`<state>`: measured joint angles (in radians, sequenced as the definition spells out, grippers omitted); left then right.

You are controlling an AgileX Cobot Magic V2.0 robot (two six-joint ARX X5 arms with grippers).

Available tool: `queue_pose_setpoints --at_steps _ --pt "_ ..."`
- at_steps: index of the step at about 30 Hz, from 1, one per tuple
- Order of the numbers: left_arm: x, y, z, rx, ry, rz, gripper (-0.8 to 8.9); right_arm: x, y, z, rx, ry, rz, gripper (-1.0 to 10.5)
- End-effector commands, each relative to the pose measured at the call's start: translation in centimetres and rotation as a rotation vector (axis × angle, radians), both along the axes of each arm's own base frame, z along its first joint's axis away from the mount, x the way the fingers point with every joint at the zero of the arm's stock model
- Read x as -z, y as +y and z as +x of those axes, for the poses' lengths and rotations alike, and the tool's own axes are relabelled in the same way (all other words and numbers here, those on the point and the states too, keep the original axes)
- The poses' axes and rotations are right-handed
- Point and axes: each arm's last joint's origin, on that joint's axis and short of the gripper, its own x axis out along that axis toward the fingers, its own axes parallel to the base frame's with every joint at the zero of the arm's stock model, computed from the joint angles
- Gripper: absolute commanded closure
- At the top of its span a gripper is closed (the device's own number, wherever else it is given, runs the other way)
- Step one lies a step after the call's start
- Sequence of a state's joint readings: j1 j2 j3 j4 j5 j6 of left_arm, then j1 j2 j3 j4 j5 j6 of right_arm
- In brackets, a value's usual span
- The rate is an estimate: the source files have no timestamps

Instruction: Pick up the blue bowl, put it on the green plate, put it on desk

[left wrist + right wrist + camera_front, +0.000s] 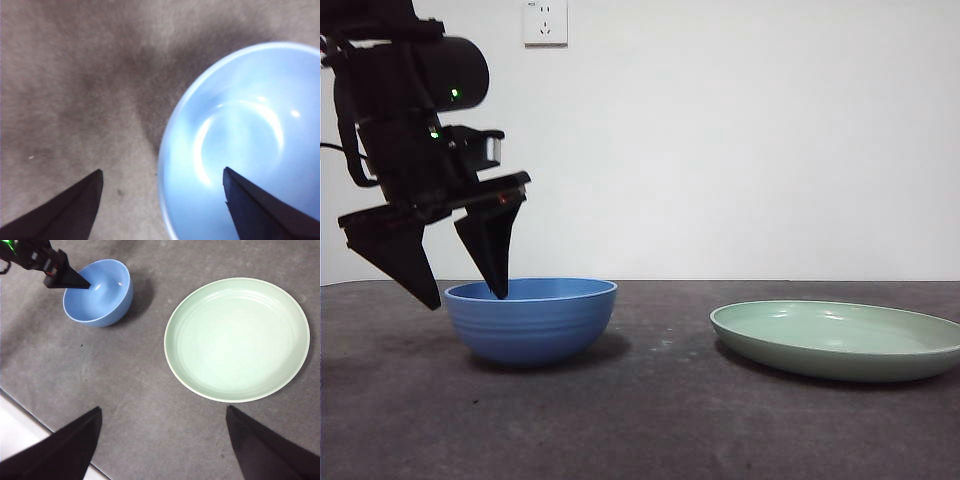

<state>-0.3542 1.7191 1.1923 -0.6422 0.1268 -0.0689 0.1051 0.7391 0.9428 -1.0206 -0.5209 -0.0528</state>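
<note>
My left gripper grips the bowl's thin rim away from the plate next, since the blue bowl's round body [532, 328] is wider than the open fingers.
The blue bowl [535, 320] stands upright on the left part of the desk [650, 425]. My left gripper [463, 295] is open and straddles the bowl's left rim: one jaw dips inside the bowl [240, 130] and the other hangs outside over the desk. The left wrist view shows the rim running between the jaws of this gripper [162, 171]. The green plate [840, 340] lies bare to the right of the bowl. High above the desk, my right gripper [163, 409] is open and holds nothing. Its view takes in the bowl [97, 292], the plate [237, 337] and the left gripper [65, 277].
A white wall with a socket [545, 20] stands behind the desk. In the right wrist view the desk's edge [30, 420] runs diagonally, with a pale floor beyond it. A strip of bare desk separates the bowl from the plate.
</note>
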Motion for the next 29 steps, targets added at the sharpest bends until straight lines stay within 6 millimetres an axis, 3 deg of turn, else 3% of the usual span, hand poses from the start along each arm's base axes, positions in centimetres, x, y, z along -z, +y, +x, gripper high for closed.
queue_pose_setpoints --at_steps 1,9,22,29 --pt "0.0 -0.5 0.7 -0.002 -0.016 -0.001 4.59 -0.6 0.1 0.0 -0.006 -0.022 0.004 5.5" --pt "0.0 -0.5 0.8 -0.018 -0.025 -0.005 8.03 -0.6 0.1 0.0 -0.006 -0.023 0.004 5.5" --pt "-0.5 -0.8 0.7 -0.027 -0.039 -0.020 8.03 -0.6 0.1 0.0 -0.006 -0.023 0.004 5.5" --pt "-5.0 -2.2 -0.1 0.005 -0.147 -0.113 8.03 -0.6 0.1 0.0 -0.005 -0.022 0.004 5.5"
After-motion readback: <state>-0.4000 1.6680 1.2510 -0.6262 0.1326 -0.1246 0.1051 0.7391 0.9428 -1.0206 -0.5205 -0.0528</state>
